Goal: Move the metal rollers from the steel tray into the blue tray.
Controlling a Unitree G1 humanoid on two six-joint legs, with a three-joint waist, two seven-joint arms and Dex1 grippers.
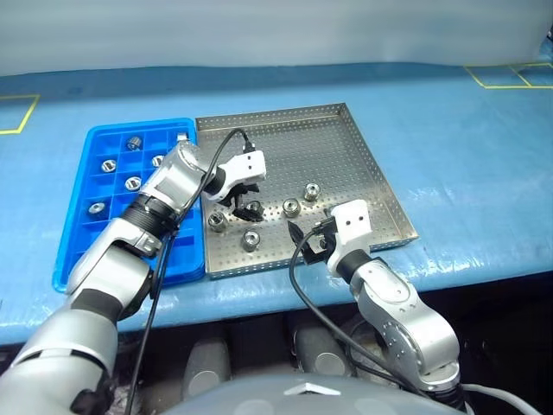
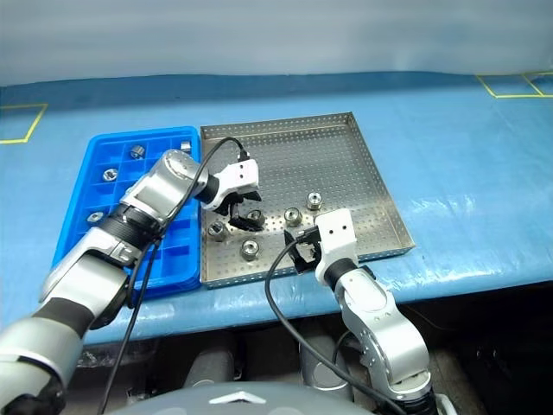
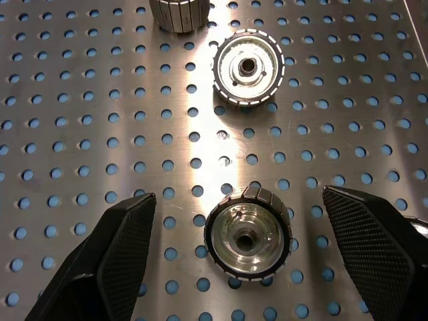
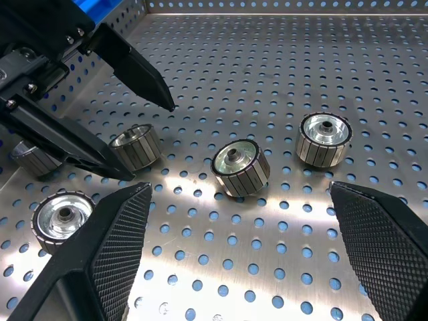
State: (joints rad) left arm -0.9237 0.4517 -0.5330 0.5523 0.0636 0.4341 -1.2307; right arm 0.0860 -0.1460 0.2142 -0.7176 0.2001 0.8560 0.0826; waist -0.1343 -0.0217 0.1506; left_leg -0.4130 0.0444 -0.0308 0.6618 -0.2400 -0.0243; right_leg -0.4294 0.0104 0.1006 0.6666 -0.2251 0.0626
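My left gripper's fingers are on either side of the near metal roller's ridged sides, so it is time to close now. Closing now would catch that roller.
The steel tray (image 1: pixel 363 156) holds several metal rollers near its front edge. My left gripper (image 1: pixel 245 201) hangs open over one roller (image 3: pixel 248 231), which lies between its two fingers (image 3: pixel 114 261) without touching either. Beyond that one lies another roller (image 3: pixel 249 67). My right gripper (image 1: pixel 309 235) is open and empty at the tray's front rim, facing two rollers (image 4: pixel 241 167) (image 4: pixel 324 138). One more roller (image 1: pixel 251 240) sits near the front rim and another (image 1: pixel 219 221) near the left rim. The blue tray (image 1: pixel 78 251) lies just left of the steel tray, with several rollers (image 1: pixel 132 182) in its compartments.
Both trays rest on a blue table cover (image 1: pixel 467 173) with yellow tape squares (image 1: pixel 510 76) at the far corners. The table's front edge (image 1: pixel 467 277) runs just below the trays. The far half of the steel tray is bare perforated metal.
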